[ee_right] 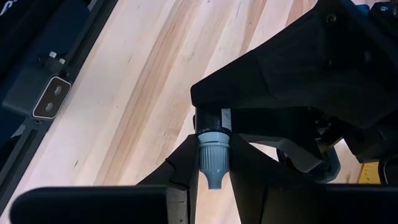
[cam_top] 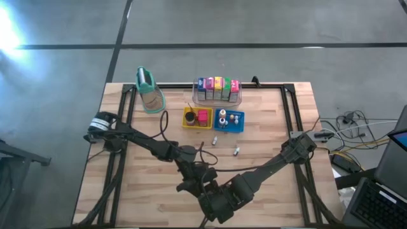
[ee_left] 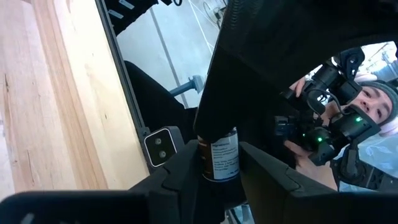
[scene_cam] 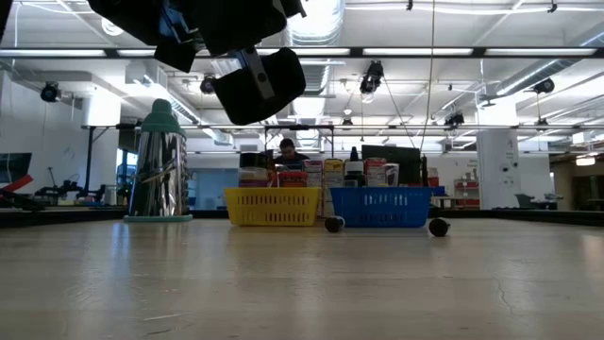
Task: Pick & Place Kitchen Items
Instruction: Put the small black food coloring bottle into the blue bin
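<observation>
The bottle's dark body (ee_right: 210,118) is between the fingertips of my left gripper, but the bottle won't stay there: my right gripper will release it next, and it will end up on the table.
A small dark bottle with a white label (ee_left: 221,158) and a grey ribbed cap (ee_right: 212,152) is held above the table's near middle, between both grippers. My left gripper (ee_left: 219,171) is shut on its body and reaches in from the left (cam_top: 202,186). My right gripper (ee_right: 211,169) is shut on its cap end and slants down from the right (cam_top: 217,200). In the low view both grippers (scene_cam: 247,80) hang high over the wood, and the bottle is hidden there. My left gripper pinches the bottle's labelled body (ee_left: 225,163) between its two fingers, which lie across the bottle, roughly level. The bottle is lifted clear of the table. Its far end is hidden behind my right gripper. My right gripper pinches the grey ribbed cap (ee_right: 214,142) between its two fingers, slanting down from above. The cap's pointed tip (ee_right: 212,180) faces back between the fingers, so the bottle lies along them. The body (ee_right: 211,119) runs on into my left gripper.
At the far middle stand a clear bin of colourful cartons (cam_top: 217,90), a yellow tray (cam_top: 198,117) and a blue tray (cam_top: 229,119). A tall silver grater with a teal top (cam_top: 148,89) stands far left. Two tiny pieces (cam_top: 215,140) (cam_top: 236,151) lie on the wood. A person (ee_left: 367,118) is beyond the table.
</observation>
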